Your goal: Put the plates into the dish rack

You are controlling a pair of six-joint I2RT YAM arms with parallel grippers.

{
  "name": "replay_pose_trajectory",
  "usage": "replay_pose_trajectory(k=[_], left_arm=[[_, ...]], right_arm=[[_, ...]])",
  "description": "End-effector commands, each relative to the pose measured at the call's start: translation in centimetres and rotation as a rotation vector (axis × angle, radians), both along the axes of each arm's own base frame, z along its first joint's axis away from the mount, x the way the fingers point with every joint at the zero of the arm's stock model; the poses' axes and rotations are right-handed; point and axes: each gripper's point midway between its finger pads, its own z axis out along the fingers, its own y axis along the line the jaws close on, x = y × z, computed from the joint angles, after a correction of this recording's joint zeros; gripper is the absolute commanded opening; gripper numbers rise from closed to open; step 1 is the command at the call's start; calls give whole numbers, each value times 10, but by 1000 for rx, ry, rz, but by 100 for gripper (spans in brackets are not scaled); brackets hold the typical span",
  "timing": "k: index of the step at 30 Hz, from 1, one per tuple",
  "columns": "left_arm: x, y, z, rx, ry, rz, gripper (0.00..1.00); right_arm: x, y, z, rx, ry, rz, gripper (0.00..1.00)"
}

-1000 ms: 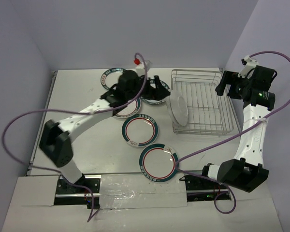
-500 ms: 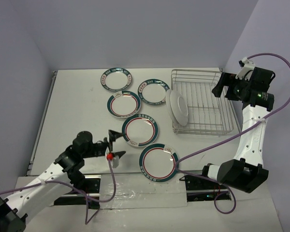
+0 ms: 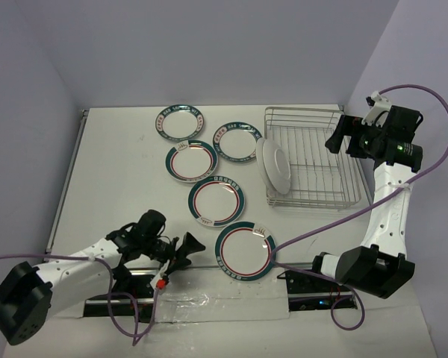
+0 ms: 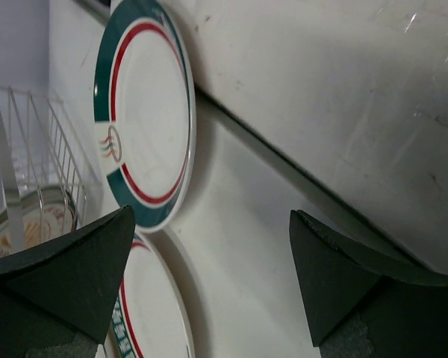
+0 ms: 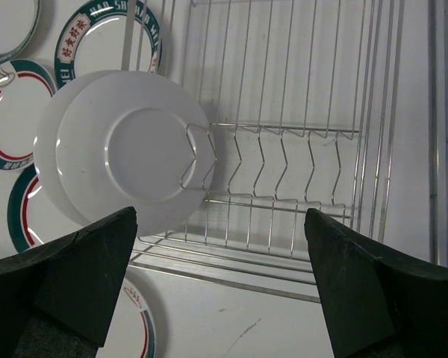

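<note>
The nearest green-rimmed plate needs to be loaded, so my left gripper should next grab its outer rim (image 3: 219, 251) and leave the plate's opposite edge free to enter the rack (image 3: 313, 119).
Several green-rimmed plates lie flat on the table: one far left (image 3: 180, 122), one beside it (image 3: 237, 142), one below (image 3: 190, 160), one in the middle (image 3: 217, 200) and the nearest (image 3: 245, 251). Two plates (image 3: 275, 165) stand on edge at the left end of the dish rack (image 3: 313, 119), white undersides showing; they also show in the right wrist view (image 5: 127, 149). My left gripper (image 3: 193, 251) is open and empty, low at the table's front edge, just left of the nearest plate (image 4: 145, 112). My right gripper (image 3: 336, 140) is open and empty above the rack's (image 5: 299, 89) right side.
The table's front edge strip (image 3: 209, 294) runs just behind my left gripper. Purple cables loop from both arms. The rack's zigzag dividers (image 5: 284, 160) to the right of the standing plates hold nothing. Grey walls close in the table on three sides.
My left arm has swung back from the far plates to the table's front edge and now lies low beside the nearest plate. My right arm has hardly moved.
</note>
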Motion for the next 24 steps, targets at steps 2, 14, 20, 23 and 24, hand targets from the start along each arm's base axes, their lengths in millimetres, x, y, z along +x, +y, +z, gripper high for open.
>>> replay_pose_trajectory(k=[2, 14, 20, 23, 24], left_arm=[[-4, -29, 24, -122, -166, -155, 93], [5, -62, 14, -122, -229, -104, 88], [7, -67, 1, -105, -259, -115, 80], [9, -73, -3, -111, -282, -116, 74], [9, -73, -9, -96, -274, -118, 72]], right_arm=[[-6, 3, 2, -20, -10, 17, 100], [-6, 1, 0, -28, 6, 15, 100], [-4, -1, 2, -37, 5, 10, 100], [-4, -1, 1, -37, 10, 12, 100], [-5, -1, 1, -37, 10, 12, 100]])
